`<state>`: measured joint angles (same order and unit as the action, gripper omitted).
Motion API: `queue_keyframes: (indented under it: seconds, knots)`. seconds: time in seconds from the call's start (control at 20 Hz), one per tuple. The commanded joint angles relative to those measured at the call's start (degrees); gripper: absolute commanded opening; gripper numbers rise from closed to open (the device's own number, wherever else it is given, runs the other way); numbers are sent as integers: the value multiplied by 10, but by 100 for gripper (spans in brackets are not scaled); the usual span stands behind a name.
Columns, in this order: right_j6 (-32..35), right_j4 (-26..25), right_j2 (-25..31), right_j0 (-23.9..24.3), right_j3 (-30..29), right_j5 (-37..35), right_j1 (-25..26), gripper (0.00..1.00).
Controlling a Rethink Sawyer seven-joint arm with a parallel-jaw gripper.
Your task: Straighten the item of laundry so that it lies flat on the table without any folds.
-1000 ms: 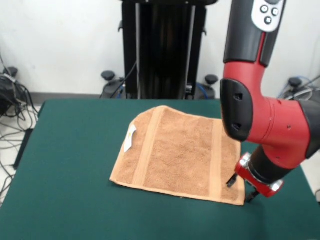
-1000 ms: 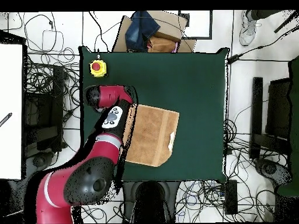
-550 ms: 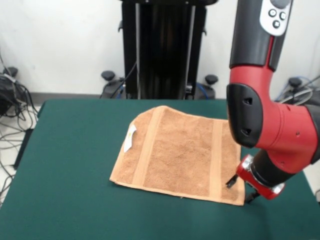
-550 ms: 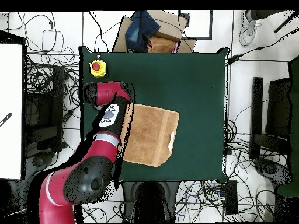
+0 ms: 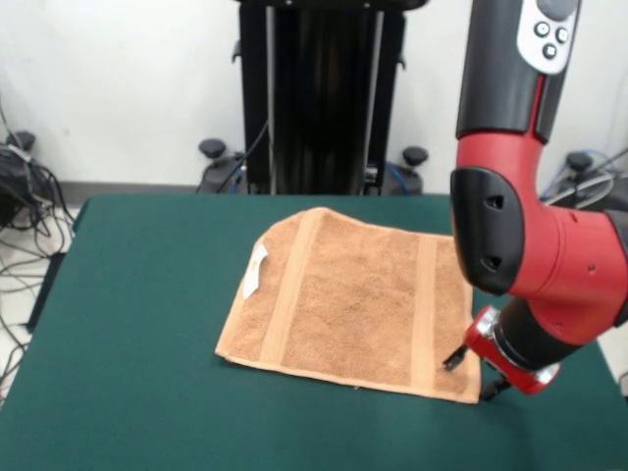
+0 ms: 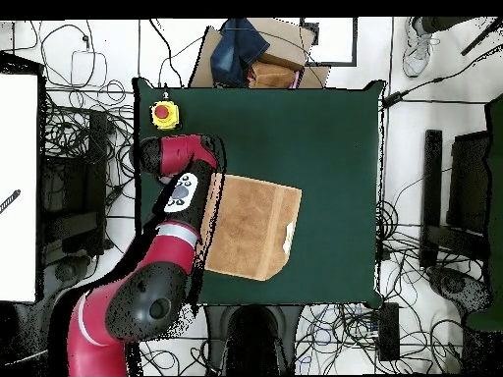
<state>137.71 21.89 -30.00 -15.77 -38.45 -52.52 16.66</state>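
My gripper is about to grab the towel by its corner [image 5: 469, 392] beside the plain woven band, so that it can straighten the towel flat on the table.
The item of laundry [image 5: 353, 304], an orange-tan towel with two woven bands and a white tag [image 5: 258, 269] on its left edge, lies spread on the green table [image 5: 137, 324]. My gripper [image 5: 473, 373] is low at the towel's near right corner. Its two black fingertips [image 5: 454, 358] stand apart, one over the towel's edge and the other just off it on the felt, holding nothing. In the overhead view the towel [image 6: 253, 228] lies mid-table and the red arm [image 6: 177, 206] covers its left edge, hiding the gripper.
A yellow box with a red button [image 6: 164, 114] sits at a table corner. A cardboard box with dark cloth [image 6: 251, 54] stands beyond the table edge. Cables litter the floor around. The black pedestal [image 5: 322, 98] rises behind the table.
The upper arm has shifted slightly to the right in the front view. The gripper stays at the towel's corner, and the towel has not moved.
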Motion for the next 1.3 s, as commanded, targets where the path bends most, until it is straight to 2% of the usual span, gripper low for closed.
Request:
queue_keyframes:
  seconds: [0.05, 0.45, 0.5, 1.0, 1.3]
  knots:
    - [183, -19, -32, 9, 11, 82, 72, 100]
    - [195, -3, -18, -3, -19, 109, 62, 100]
    - [193, 1, -16, -4, -24, 111, 61, 0]
    - [180, 8, -1, -2, -36, 119, 55, 0]
    - [189, -5, -25, -4, -27, 152, 57, 0]
